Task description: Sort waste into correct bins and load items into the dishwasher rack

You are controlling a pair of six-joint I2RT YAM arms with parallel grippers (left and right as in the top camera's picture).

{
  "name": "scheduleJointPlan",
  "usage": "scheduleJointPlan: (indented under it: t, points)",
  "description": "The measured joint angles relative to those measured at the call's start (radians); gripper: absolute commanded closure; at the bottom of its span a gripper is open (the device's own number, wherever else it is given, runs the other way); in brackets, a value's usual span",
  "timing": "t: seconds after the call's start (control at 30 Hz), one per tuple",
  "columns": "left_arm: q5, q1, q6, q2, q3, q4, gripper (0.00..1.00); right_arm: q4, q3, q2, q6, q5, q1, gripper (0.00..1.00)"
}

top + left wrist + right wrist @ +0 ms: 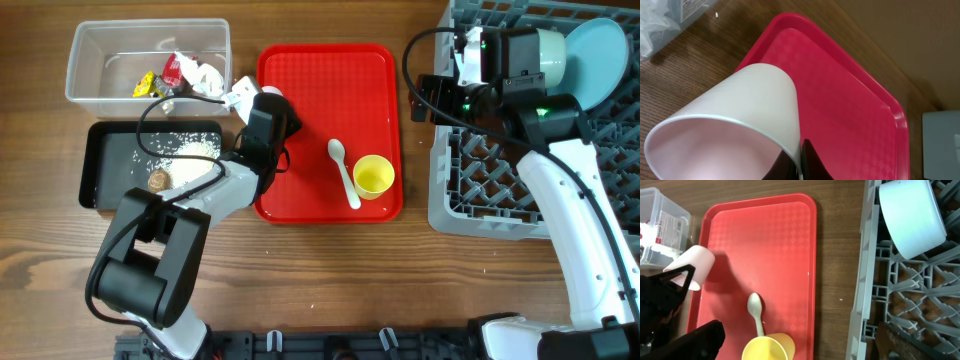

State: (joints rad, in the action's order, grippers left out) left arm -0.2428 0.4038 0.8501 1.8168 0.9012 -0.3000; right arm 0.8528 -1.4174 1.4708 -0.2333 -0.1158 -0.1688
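I should next use my right gripper to grab the white cup (740,115) by its closed end (773,81), opposite the cup's rim, to load the cup into the rack with its opening first.
My left gripper (262,98) is shut on the rim of a white paper cup (740,115), held tilted over the left edge of the red tray (330,75). The cup also shows in the right wrist view (692,265). A yellow cup (373,176) stands upright on the tray beside a white plastic spoon (343,172). My right gripper (800,330) is open and empty, held high between the tray and the grey dishwasher rack (450,200). A white bowl (912,215) and a teal plate (603,60) sit in the rack.
A clear plastic bin (90,45) holding wrappers and crumpled waste stands at the back left. A black tray (100,160) with rice and food scraps lies in front of it. The left arm (660,305) reaches across the tray's left edge.
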Motion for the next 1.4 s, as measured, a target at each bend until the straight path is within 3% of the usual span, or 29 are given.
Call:
scheduleJointPlan:
  t: [0.1,0.17,0.3,0.37,0.47,0.57,0.7,0.83,0.97,1.13,1.27,1.4]
  points:
    - [0.037,-0.001,0.0,0.0,0.0,0.0,0.96,0.0,0.0,0.0,0.0,0.0,0.0,0.0]
    - [0.139,-0.008,-0.003,-0.024,0.0,0.032,0.96,0.0,0.0,0.0,0.0,0.0,0.0,0.0]
    - [0.402,-0.047,-0.014,-0.23,-0.004,0.207,0.96,0.006,0.0,0.0,0.0,-0.008,0.0,0.0]
    - [0.603,-0.141,-0.018,-0.36,-0.003,0.274,0.96,0.017,0.0,0.0,0.004,-0.042,0.0,0.01]
    - [1.033,-0.373,-0.011,-0.426,-0.003,0.282,0.96,0.022,0.0,0.0,0.056,-0.235,0.034,0.01]
    - [1.4,-0.568,-0.007,-0.397,-0.003,0.276,0.96,0.021,0.0,0.0,0.156,-0.57,0.168,0.0]
    - [1.651,-0.57,-0.004,-0.32,-0.004,0.151,0.96,0.024,0.023,0.001,0.307,-0.899,0.311,0.0]
    - [1.717,-0.474,0.0,-0.242,-0.007,-0.031,0.96,-0.145,0.178,0.094,0.374,-1.102,0.294,0.03]
    - [1.736,-0.418,0.0,-0.214,-0.006,-0.099,0.96,-0.298,0.239,0.149,0.365,-1.151,0.212,0.02]
    - [1.741,-0.377,0.0,-0.193,-0.006,-0.132,0.96,-0.677,0.244,0.203,0.139,-1.141,0.06,0.02]
    - [1.747,-0.373,0.0,-0.192,-0.006,-0.14,0.96,-0.765,0.245,0.283,0.039,-1.149,0.003,0.03]
    - [1.787,-0.373,0.032,-0.19,-0.007,-0.244,0.96,-0.799,0.245,0.296,0.024,-1.179,-0.034,0.02]
